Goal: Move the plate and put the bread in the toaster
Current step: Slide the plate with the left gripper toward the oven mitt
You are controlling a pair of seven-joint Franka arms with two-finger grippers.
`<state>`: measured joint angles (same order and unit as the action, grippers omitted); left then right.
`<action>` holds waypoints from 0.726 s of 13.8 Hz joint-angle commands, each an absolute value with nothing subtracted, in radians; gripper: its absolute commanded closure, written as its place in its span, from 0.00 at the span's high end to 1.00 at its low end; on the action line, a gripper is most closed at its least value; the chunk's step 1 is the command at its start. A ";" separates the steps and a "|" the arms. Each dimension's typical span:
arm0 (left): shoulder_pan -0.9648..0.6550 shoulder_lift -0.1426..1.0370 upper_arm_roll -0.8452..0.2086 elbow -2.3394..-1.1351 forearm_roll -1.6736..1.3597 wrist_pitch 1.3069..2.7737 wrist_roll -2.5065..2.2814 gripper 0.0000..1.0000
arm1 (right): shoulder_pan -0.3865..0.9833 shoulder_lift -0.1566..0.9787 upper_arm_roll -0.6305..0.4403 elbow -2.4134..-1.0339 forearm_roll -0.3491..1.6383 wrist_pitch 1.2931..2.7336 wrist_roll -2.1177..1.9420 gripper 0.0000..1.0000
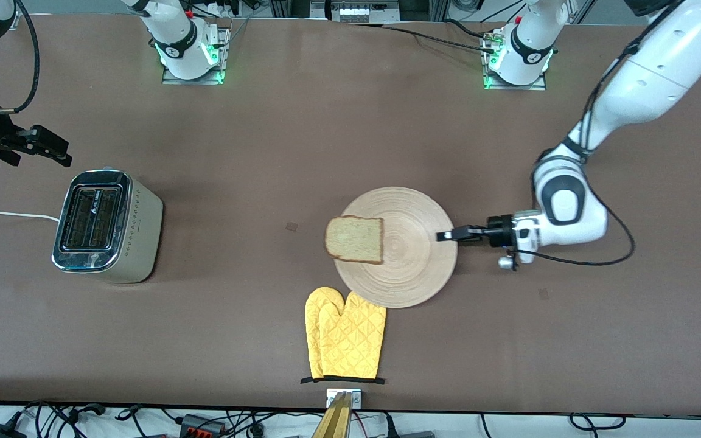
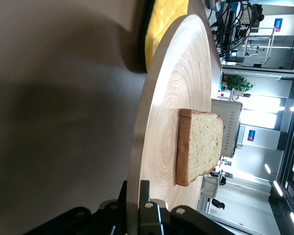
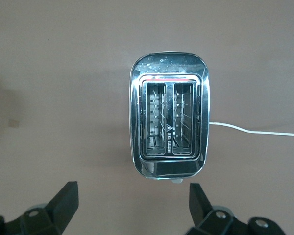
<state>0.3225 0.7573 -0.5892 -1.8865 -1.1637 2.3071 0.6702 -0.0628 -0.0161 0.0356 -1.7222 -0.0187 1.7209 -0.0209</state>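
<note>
My left gripper should hold the plate and not let go until it is about 15 cm farther across toward the toaster and about 5 cm lower: the plate's rim [image 2: 143,122] is above the table in the left wrist view.
The round light-wood plate [image 1: 414,261] [image 2: 159,112] is held up above mid-table. The bread [image 1: 355,239] [image 2: 200,147], a square slice with brown crust, rests on the plate's side toward the right arm's end. My left gripper [image 1: 446,235] [image 2: 137,188] is shut on the plate's rim at the left arm's end, one finger above the rim and one below. The toaster [image 1: 107,225] [image 3: 169,120] stands toward the right arm's end, its two slots empty. My right gripper [image 1: 52,149] [image 3: 132,193] hangs open over the table beside the toaster, holding nothing.
A yellow oven mitt [image 1: 344,334] [image 2: 166,24] lies nearer the front camera than the plate, its tip at the plate's rim. The toaster's white cord [image 1: 3,214] [image 3: 255,131] runs off toward the table's edge at the right arm's end.
</note>
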 commanded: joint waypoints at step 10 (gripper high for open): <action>0.101 0.804 -0.594 -1.888 -1.630 2.470 1.046 0.01 | -0.064 -0.035 0.035 -1.746 -0.032 1.726 -0.034 1.00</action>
<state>0.1064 0.7985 -0.5895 -1.8947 -1.5584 2.4751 0.9740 -0.0632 -0.0161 0.0353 -1.7243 -0.0188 1.7206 -0.0209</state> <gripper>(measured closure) 0.907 0.000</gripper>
